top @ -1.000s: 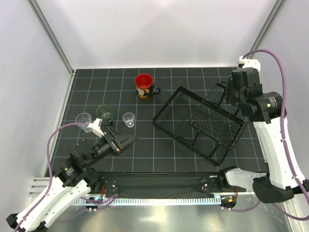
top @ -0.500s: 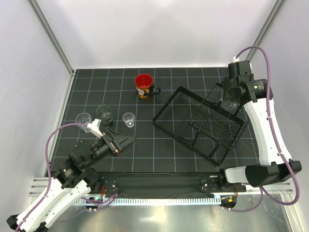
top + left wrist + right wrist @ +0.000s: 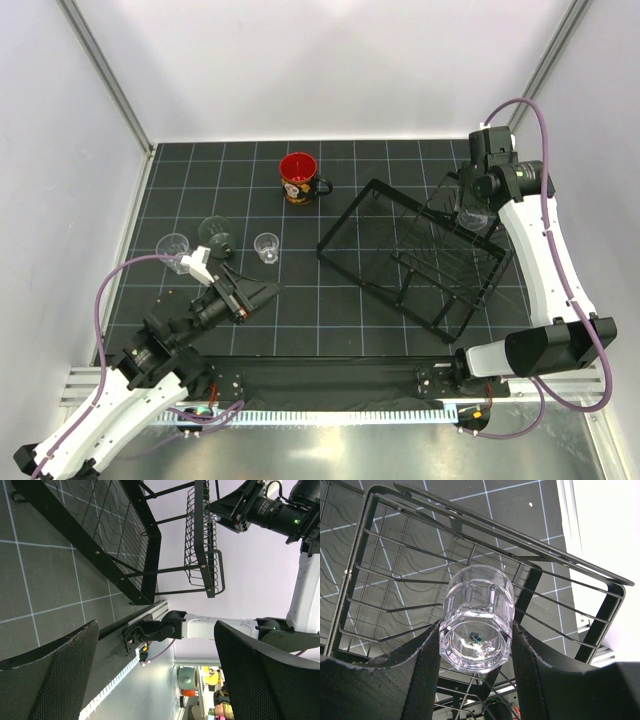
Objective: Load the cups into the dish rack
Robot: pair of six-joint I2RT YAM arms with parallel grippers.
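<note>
The clear tumbler is over the rack's wire bars, inside the rack's outer bars, and would land there, so it is time for my right gripper to open.
The black wire dish rack stands at the right of the mat, tilted, and also shows in the left wrist view. My right gripper hovers over its far right end, shut on a clear tumbler held above the rack's bars. The red-inside mug stands at the back centre. Two clear tumblers stand at the left, with a wine glass between them. My left gripper is open and empty, held well above the mat near them, pointing at the rack.
The black gridded mat ends at white walls on the left, back and right. A metal rail runs along the near edge between the arm bases.
My right arm has swung back and inward with the tumbler, its wrist now over the rack's far right end. The left arm has hardly moved.
</note>
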